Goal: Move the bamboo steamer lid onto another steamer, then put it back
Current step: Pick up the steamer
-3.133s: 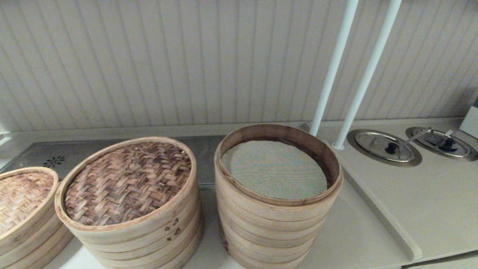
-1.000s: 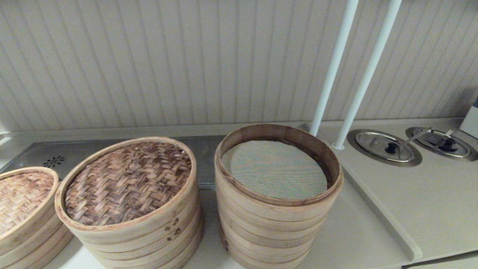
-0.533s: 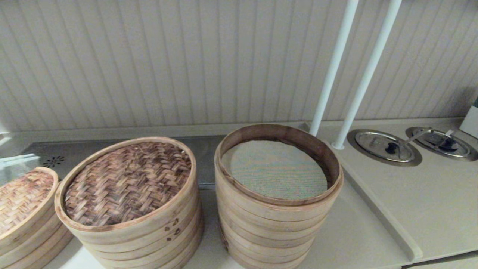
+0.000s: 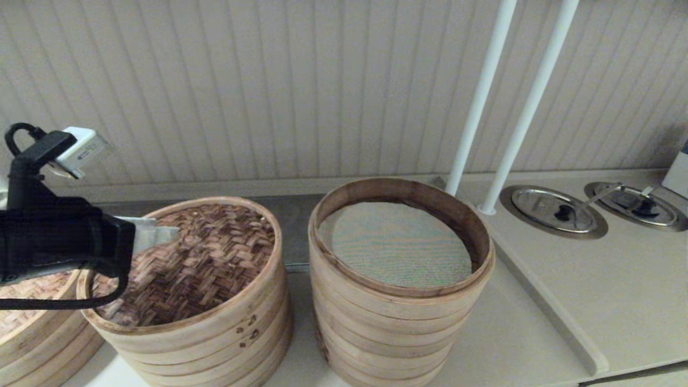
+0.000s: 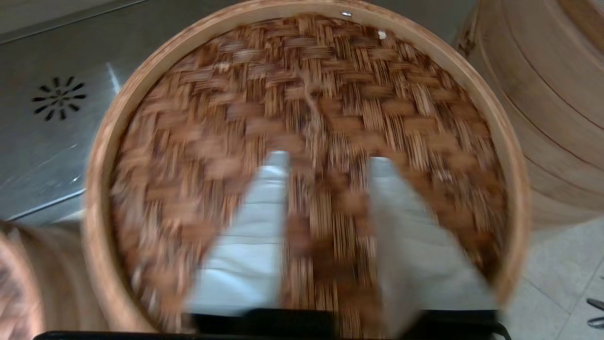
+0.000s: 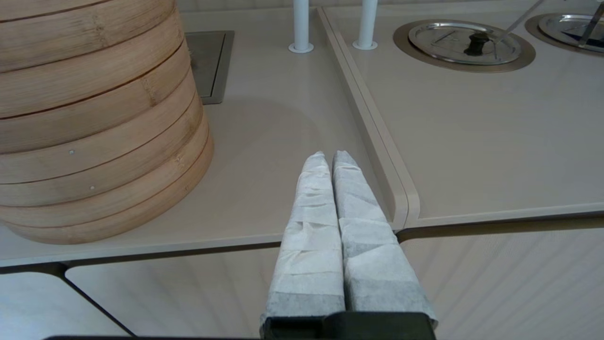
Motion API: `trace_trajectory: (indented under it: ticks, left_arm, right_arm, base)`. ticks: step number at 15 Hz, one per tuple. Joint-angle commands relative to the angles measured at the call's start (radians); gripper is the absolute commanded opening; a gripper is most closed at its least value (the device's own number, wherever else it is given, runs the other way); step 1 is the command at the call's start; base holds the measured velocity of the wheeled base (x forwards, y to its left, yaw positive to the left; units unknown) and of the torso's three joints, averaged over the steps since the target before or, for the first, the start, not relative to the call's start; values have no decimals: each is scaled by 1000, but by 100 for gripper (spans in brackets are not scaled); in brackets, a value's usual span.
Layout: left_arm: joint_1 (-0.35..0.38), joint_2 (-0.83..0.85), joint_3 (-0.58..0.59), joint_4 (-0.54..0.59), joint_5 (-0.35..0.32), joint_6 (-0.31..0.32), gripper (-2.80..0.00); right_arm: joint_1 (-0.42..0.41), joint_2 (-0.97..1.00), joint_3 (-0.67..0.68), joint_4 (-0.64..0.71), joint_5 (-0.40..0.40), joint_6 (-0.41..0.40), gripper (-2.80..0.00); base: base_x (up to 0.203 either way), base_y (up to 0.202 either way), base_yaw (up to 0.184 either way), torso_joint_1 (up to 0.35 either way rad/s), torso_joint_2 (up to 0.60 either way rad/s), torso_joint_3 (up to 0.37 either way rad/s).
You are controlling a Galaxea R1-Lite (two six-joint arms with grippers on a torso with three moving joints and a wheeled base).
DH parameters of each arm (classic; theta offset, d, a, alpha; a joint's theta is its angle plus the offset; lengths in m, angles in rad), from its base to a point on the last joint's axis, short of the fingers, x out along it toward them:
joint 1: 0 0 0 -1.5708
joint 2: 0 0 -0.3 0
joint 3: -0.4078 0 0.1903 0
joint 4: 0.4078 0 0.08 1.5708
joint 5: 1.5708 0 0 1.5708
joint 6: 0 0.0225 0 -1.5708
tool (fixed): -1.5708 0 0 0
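Note:
My left gripper is open, with both fingers above the handle piece (image 5: 314, 122) on the lid's woven top (image 5: 436, 136). It should go lower before it closes, because it would miss the handle piece now.
The bamboo steamer lid (image 4: 199, 263), dark brown herringbone weave in a pale hoop, rests on the shorter steamer stack (image 4: 215, 344) left of centre. My left gripper (image 4: 161, 235) hovers over the lid's left part, open, with nothing between its wrapped fingers (image 5: 255, 226); the lid (image 5: 330, 94) fills the left wrist view beneath them. The other steamer (image 4: 398, 322), the tallest stack with a grey-green mesh liner (image 4: 398, 244), stands uncovered just right of the lid. My right gripper (image 6: 329, 158) is shut and empty, low beyond the counter's front edge, next to that stack's base (image 6: 94, 141).
A third steamer with a paler woven lid (image 4: 27, 301) sits at the far left, partly behind my left arm. Two white poles (image 4: 484, 97) rise behind the tall stack. Two round metal covers (image 4: 553, 212) lie set into the raised counter at the right.
My left arm has swung into the head view from the left and now hangs over the dark lid. The lid and both stacks have not moved.

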Motion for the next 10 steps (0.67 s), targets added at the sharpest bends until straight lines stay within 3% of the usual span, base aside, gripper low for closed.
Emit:
trace_trajectory:
  ticks: [1, 5, 10]
  left_arm:
    - [-20, 65, -3, -5, 1, 1, 0]
    - [-24, 73, 19, -9, 1, 3, 0]
    - [-24, 87, 78, -97, 8, 22, 0]
  right_arm:
    - [0, 2, 3, 0, -1, 0, -280]
    - [0, 2, 3, 0, 0, 0, -280]
    - [0, 2, 3, 0, -1, 0, -280]
  base:
    - [0, 0, 0, 0, 0, 0]
    - [0, 0, 0, 0, 0, 0]
    - [0, 0, 0, 0, 0, 0]
